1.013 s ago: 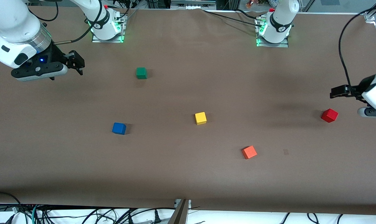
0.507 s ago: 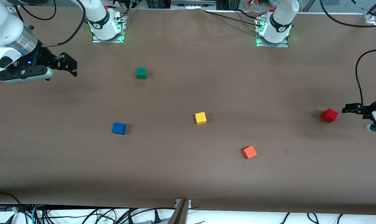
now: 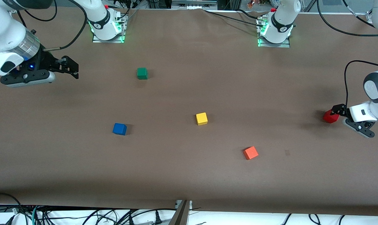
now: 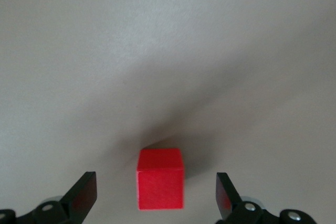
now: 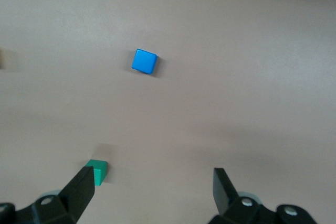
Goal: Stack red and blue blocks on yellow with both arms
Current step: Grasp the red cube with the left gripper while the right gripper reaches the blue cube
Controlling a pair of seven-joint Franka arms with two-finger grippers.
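Note:
My left gripper should hold the red block by its two opposite sides, so that its top stays free for the blue block (image 3: 119,128).
The red block (image 3: 329,117) sits on the brown table near the left arm's end. My left gripper (image 3: 336,111) is low at it and open. In the left wrist view the red block (image 4: 160,186) stands between the two fingers (image 4: 84,195), with a gap on each side. The yellow block (image 3: 201,118) sits mid-table. The blue block (image 3: 119,128) sits toward the right arm's end and also shows in the right wrist view (image 5: 144,61). My right gripper (image 3: 72,67) is open and empty, in the air over the table at the right arm's end.
A green cube (image 3: 142,73) lies nearer the arm bases; it shows in the right wrist view (image 5: 97,172) beside one finger. An orange cube (image 3: 250,152) lies nearer the front camera than the yellow block. The arm bases (image 3: 273,34) stand along the table's top edge.
My left gripper has come down and moved in, so its open fingers now straddle the red block. My right gripper has shifted a little toward its end of the table. No block has moved.

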